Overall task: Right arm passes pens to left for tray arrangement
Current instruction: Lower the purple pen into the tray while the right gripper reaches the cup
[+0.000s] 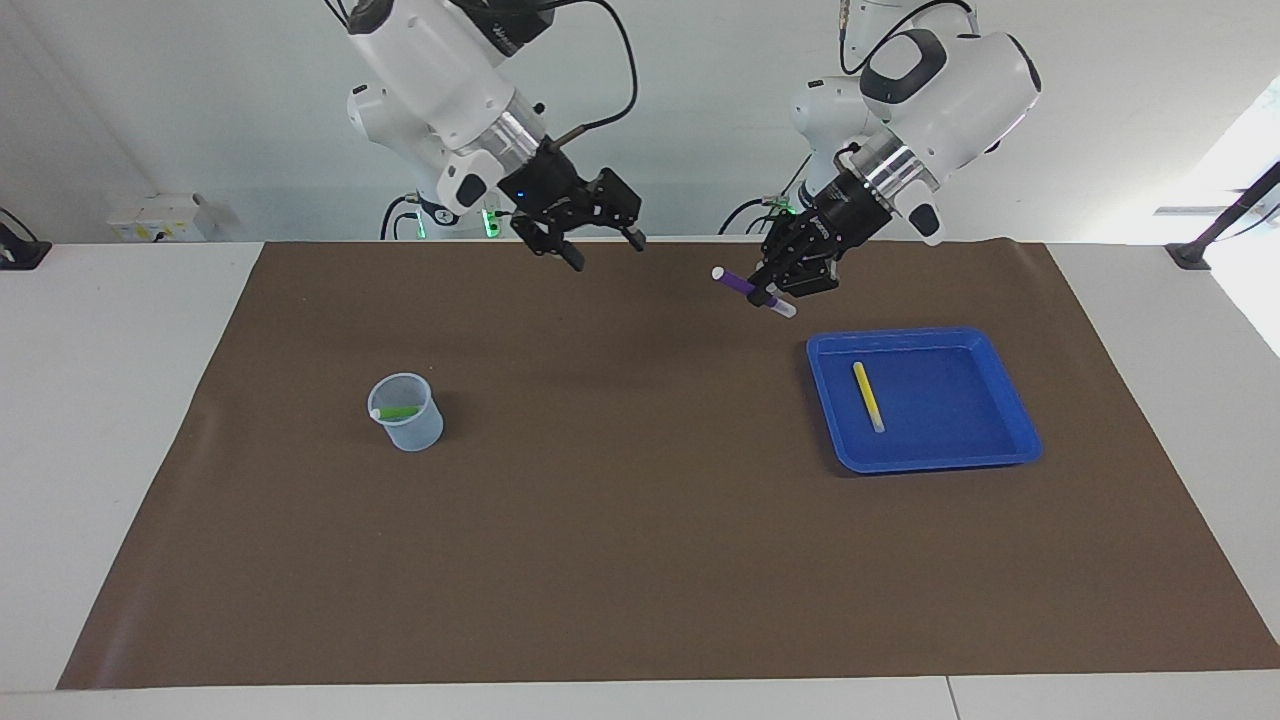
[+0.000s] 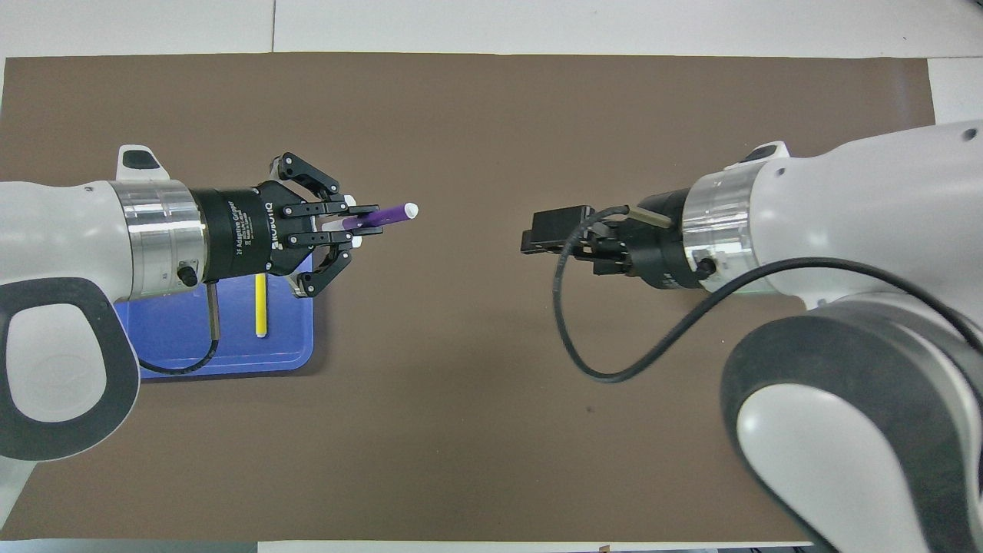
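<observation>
The lower part of the green pen (image 1: 398, 412) is between the translucent cup's sides, so I will next grab the green pen's upper end with my right gripper.
My left gripper (image 1: 772, 292) is shut on the purple pen (image 1: 738, 283) and holds it in the air near the corner of the blue tray (image 1: 950, 405). The pen sticks out past the fingers, pale cap toward the right arm. It also shows in the overhead view (image 2: 388, 215), in the left gripper (image 2: 361, 227). The yellow pen (image 1: 868, 396) lies in the tray, also seen from overhead (image 2: 261, 306). The green pen (image 1: 398, 412) rests in a translucent cup (image 1: 410, 425). My right gripper (image 1: 600, 248) is open and empty, raised over the mat's middle, apart from the pen.
A brown mat (image 1: 640, 520) covers most of the white table. The cup stands toward the right arm's end, the tray (image 2: 296, 342) toward the left arm's end. In the overhead view the right arm (image 2: 806, 230) hides the cup.
</observation>
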